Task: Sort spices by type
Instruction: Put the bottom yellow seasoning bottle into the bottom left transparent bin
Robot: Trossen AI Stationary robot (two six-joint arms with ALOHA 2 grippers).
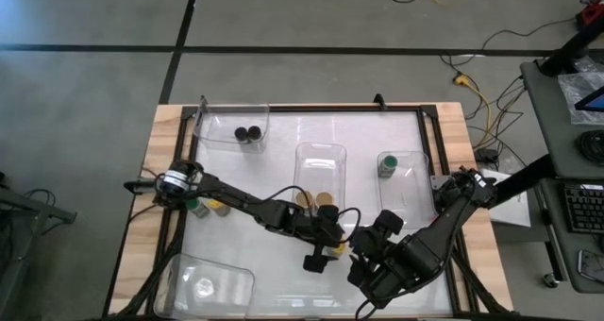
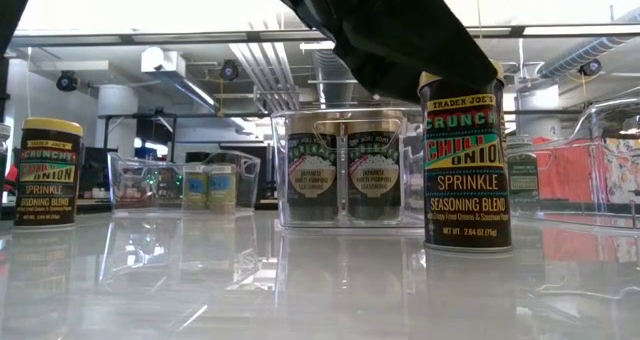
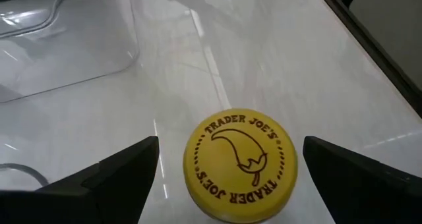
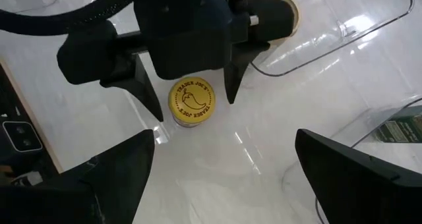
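Note:
My fingers are on both sides of the yellow lid (image 1: 337,249) (image 3: 239,163) and would hold the jar if they closed now. My left gripper is ready to close on the jar.
A spice jar with a yellow lid (image 3: 239,163) stands upright on the white table near its front edge. My left gripper (image 3: 231,145) hangs just above it, open, one finger on each side of the lid and neither touching; the right wrist view shows the same jar (image 4: 191,100) between those fingers. My right gripper (image 4: 224,135) waits open, higher up and just to the jar's right. In the low view this jar (image 2: 466,170) stands under the dark left hand.
Clear bins hold sorted jars: two black-lidded (image 1: 247,132) at the far left, two tan-lidded (image 1: 314,199) in the middle, one green-lidded (image 1: 387,163) at the right. Another bin (image 1: 212,283) sits front left. A green-lidded jar (image 1: 193,206) and a yellow-lidded jar (image 1: 217,206) stand loose by the left arm's base.

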